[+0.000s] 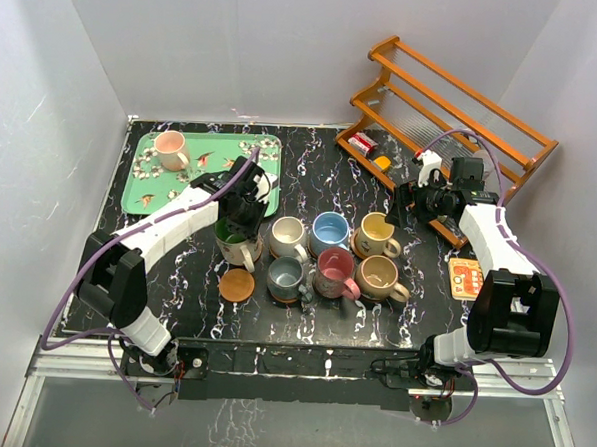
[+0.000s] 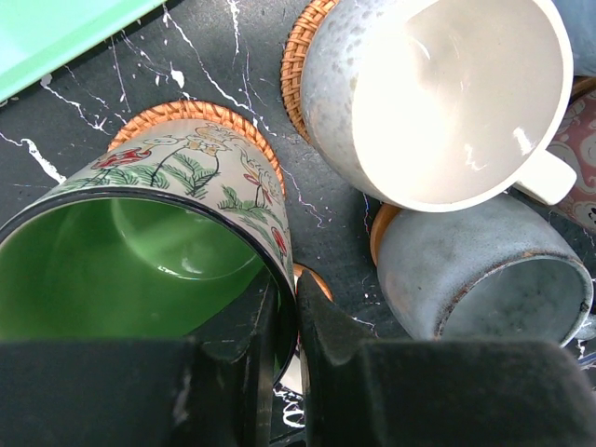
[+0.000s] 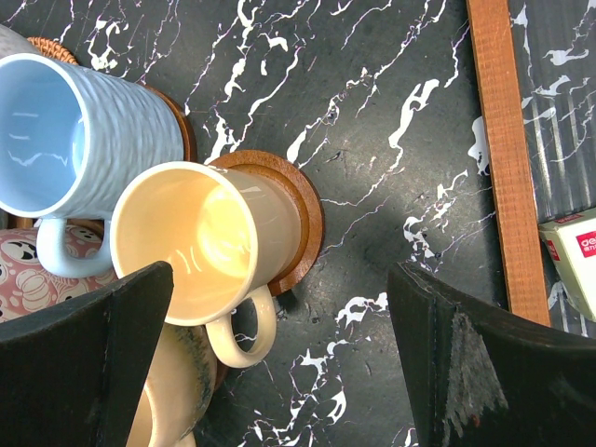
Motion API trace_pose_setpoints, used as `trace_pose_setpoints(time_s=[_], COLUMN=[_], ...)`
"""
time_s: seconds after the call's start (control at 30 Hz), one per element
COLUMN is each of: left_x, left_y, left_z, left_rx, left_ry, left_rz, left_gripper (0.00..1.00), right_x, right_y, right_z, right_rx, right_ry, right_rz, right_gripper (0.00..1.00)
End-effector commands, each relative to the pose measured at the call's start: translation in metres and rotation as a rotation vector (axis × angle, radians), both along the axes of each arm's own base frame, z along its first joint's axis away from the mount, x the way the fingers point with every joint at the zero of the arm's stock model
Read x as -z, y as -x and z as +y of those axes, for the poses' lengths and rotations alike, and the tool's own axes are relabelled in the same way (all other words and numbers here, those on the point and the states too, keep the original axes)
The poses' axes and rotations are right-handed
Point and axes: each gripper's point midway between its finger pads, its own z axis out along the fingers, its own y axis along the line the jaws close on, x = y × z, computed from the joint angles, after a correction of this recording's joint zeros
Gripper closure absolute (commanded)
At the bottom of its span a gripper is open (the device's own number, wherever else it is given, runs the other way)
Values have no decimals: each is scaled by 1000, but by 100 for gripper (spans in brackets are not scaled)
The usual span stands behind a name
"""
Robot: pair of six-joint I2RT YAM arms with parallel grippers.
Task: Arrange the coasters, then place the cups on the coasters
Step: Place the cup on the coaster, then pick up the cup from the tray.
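Note:
My left gripper opens next, since the rim of its woven coaster curves around the green cup's base, so the cup would stay on the coaster.
My left gripper (image 1: 241, 213) (image 2: 289, 317) is shut on the rim of the green cup (image 1: 237, 244) (image 2: 140, 261), one finger inside and one outside. The cup's base is at a woven coaster (image 2: 186, 114); whether it rests on it I cannot tell. A bare tan coaster (image 1: 238, 284) lies in front. Cream-white (image 1: 288, 236), light blue (image 1: 328, 230), yellow-cream (image 1: 376, 233) (image 3: 196, 242), grey-teal (image 1: 288, 276), pink (image 1: 334, 275) and tan (image 1: 379, 276) cups stand on coasters. Another cup (image 1: 169, 149) is on the green tray (image 1: 203, 178). My right gripper (image 1: 410, 194) (image 3: 279, 363) hangs open, empty, right of the yellow-cream cup.
A wooden rack (image 1: 454, 122) (image 3: 503, 158) stands at the back right with a red-and-white box (image 1: 361, 143) at its left end. A square orange card (image 1: 465, 277) lies by the right arm. White walls close in the table on three sides.

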Motion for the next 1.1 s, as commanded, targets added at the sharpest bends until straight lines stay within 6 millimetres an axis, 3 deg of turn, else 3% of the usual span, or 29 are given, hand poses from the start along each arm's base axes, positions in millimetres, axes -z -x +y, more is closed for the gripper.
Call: trace_pose_setpoints(time_s=[0.0, 0.6, 1.07], left_x=[-17, -21, -32], left_y=[0, 1, -1], left_z=[-8, -17, -17], left_rx=[15, 3, -15], left_ry=[57, 109, 158], left_rz=[-32, -8, -12], left_gripper=[89, 84, 73], right_x=[-23, -22, -21], right_y=[-18, -18, -18], right_z=[-4, -4, -5], right_rx=[5, 6, 6], right_ry=[13, 15, 14], right_rz=[-95, -92, -89], right_gripper=[2, 2, 2])
